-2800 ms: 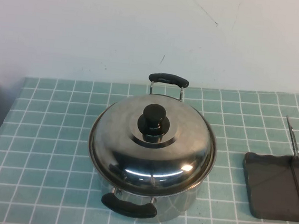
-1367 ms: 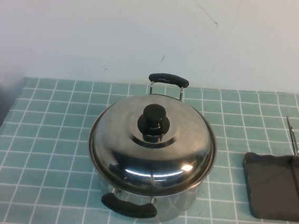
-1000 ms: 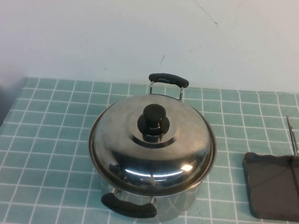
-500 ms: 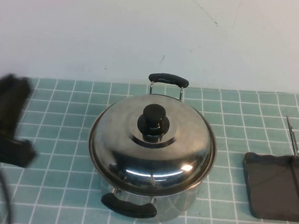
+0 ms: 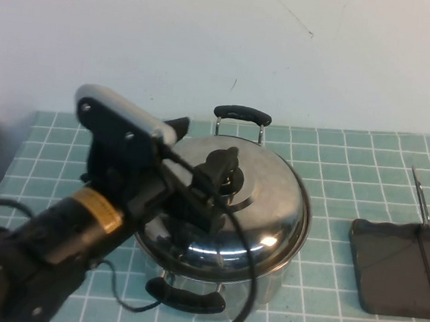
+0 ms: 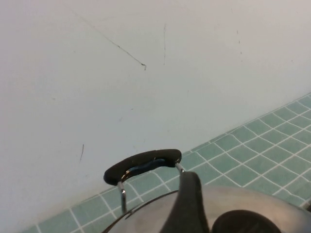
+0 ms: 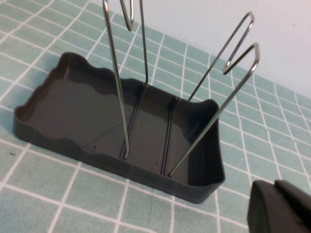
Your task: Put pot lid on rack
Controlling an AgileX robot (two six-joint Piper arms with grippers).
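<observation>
The pot lid's steel dome is far wider than my fingers can open, so my left gripper needs to take hold of the pot lid (image 5: 271,212) by its narrow black knob (image 5: 232,179) next.
The pot lid (image 5: 271,212) is shiny steel with a black knob (image 5: 228,168) and sits on the steel pot (image 5: 264,287) at the table's middle. My left gripper (image 5: 215,178) has come in from the left and is at the knob, open. In the left wrist view one finger (image 6: 189,206) stands beside the knob (image 6: 243,224), above the lid (image 6: 282,204); the other finger is out of view. The rack (image 5: 392,262), a dark tray with wire prongs (image 5: 426,219), lies at the right edge. My right gripper (image 7: 281,209) is shut and empty, close beside the rack (image 7: 97,121).
The pot's black handles show at the far side (image 5: 242,115) and near side (image 5: 186,299). The left arm's cable (image 5: 242,270) drapes over the lid's front. A white wall (image 5: 324,57) rises behind the green tiled table (image 5: 352,159).
The left arm, absent a second ago, has swung in from the left and its gripper now reaches the lid's knob. Lid, pot and rack have not moved.
</observation>
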